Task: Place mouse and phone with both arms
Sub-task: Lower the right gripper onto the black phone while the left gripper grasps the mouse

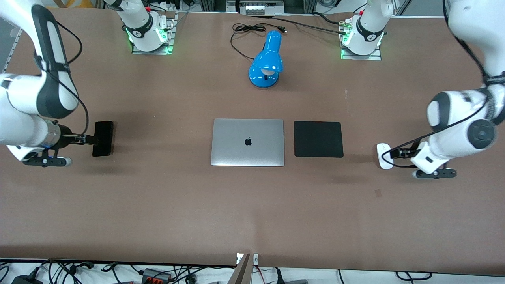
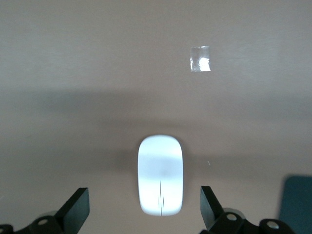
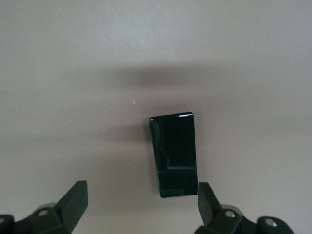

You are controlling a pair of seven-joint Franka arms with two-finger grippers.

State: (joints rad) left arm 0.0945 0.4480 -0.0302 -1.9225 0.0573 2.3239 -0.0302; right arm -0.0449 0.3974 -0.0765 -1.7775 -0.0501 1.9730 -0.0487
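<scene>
My left gripper grabs the mouse by its button end next, to place the mouse on the square black mat.
The white mouse lies on the brown table toward the left arm's end. My left gripper is low beside it and open. In the left wrist view the mouse lies between and just ahead of the spread fingers, untouched; the left gripper is empty. The black phone lies toward the right arm's end. My right gripper is well above it and open. In the right wrist view the phone sits ahead of and well below the right gripper, toward one finger.
A closed silver laptop lies at the table's middle with a square black mat beside it, toward the left arm's end. A blue desk lamp and its black cable lie farther from the camera. A tape patch is on the table.
</scene>
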